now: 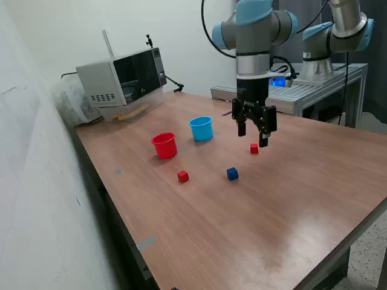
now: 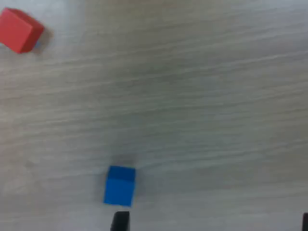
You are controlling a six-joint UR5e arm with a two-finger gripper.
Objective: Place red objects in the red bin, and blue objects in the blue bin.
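Observation:
The dark blue cube [image 1: 232,174] should be picked up next by its opposite flat sides with my gripper, so that it can be sorted into the blue bin [image 1: 201,128].
In the exterior view my gripper [image 1: 253,138] hangs open and empty a little above the table. A small red cube [image 1: 254,148] lies just below and beside it. A dark blue cube [image 1: 232,174] and a second red cube [image 1: 182,176] lie nearer the front. The red cup [image 1: 164,145] and the light blue cup [image 1: 201,128] stand upright on the exterior view's left of the gripper. A second blue cube does not show there. The wrist view shows a blue cube [image 2: 119,185] right by one fingertip [image 2: 120,221], and a red cube [image 2: 19,30] farther off.
A microwave [image 1: 124,77] stands at the table's back corner on the exterior view's left. A second robot arm [image 1: 338,30] and a metal bench [image 1: 302,90] stand behind the table. A wall runs along the exterior view's left.

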